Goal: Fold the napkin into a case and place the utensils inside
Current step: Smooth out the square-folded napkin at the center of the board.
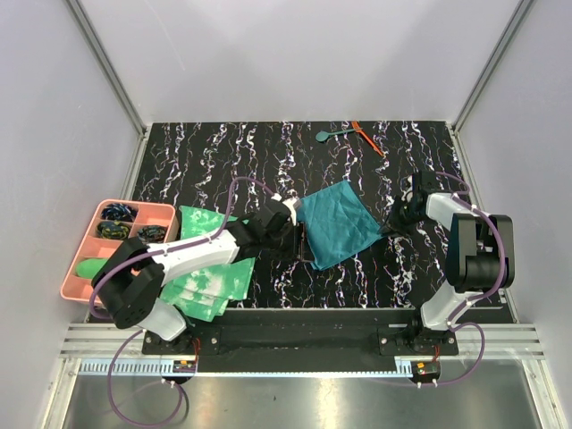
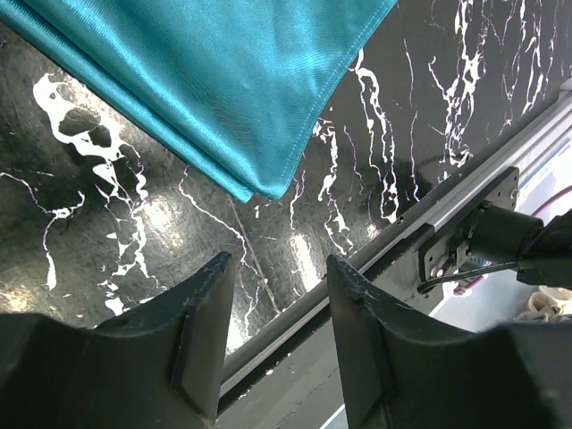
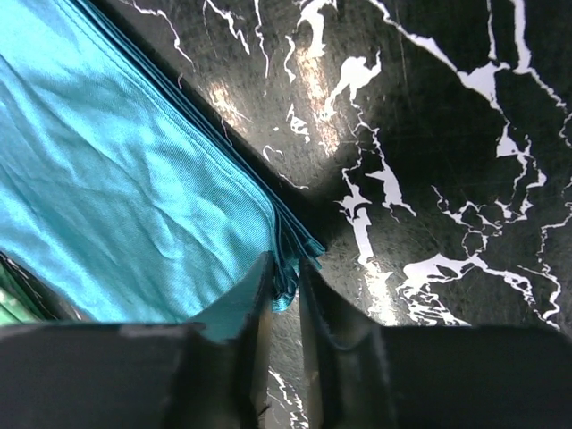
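Next, my left gripper grabs the napkin's near corner (image 1: pixel 318 265) (image 2: pixel 266 182), opposite my right gripper's corner, to lift the napkin with both grippers and smooth it out.
The dark teal napkin (image 1: pixel 338 223) lies folded into a layered square in the middle of the black marbled table. My right gripper (image 1: pixel 390 229) is shut on the napkin's right corner (image 3: pixel 288 268), where several stacked edges show. My left gripper (image 1: pixel 302 239) is open and empty just left of the napkin, whose near corner (image 2: pixel 268 183) lies a little beyond its fingertips. The teal spoon (image 1: pixel 327 135) and the orange-red stick utensil (image 1: pixel 367 138) lie together at the table's far edge, well away from both grippers.
A pink compartment tray (image 1: pixel 89 250) holding dark patterned pieces and a green item sits at the left. Light green-and-white tie-dye cloths (image 1: pixel 210 273) lie under the left arm. The table's metal front rail (image 2: pixel 447 192) runs close by the left gripper.
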Tool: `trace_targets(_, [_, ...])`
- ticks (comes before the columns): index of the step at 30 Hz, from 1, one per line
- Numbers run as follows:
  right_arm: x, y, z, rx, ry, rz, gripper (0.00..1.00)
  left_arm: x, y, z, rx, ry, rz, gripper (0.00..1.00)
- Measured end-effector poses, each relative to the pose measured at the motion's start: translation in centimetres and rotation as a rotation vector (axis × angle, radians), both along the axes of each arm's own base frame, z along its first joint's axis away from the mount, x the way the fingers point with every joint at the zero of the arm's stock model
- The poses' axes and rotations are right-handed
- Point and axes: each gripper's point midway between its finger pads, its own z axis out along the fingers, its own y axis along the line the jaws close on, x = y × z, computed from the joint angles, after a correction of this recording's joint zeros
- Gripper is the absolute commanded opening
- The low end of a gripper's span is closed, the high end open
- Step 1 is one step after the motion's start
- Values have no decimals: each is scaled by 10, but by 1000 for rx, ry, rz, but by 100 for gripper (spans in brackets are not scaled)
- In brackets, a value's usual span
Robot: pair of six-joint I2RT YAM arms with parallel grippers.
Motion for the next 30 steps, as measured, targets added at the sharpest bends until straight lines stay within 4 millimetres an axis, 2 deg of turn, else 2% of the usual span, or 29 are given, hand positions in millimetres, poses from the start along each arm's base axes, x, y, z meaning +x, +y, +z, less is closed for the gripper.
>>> trace_targets(2, [-2,1,-1,4,5,0,0,-1,-1,-1,1,6,5,51])
trace_targets(8, [-21,8,-2,46,33,-20,0,-12,-11,-11,16,52,26,53])
trace_targets(12, [-36,11,9,65,15,-69,0,-14,-13,-18,29,88,74,54])
trace_targets(15, [-51,15,20,91,-9,-110,0,-8,-11,-17,24,87,143,57])
trace_targets(19, [-66,22,32,135,-42,-145,0,-4,-3,-20,26,99,226,53])
trace_targets(24, [-74,28,40,176,-59,-161,0,-3,-5,-23,22,125,270,50])
trace_targets(30, [-76,32,41,203,-53,-155,0,-7,-6,-41,61,163,302,47])
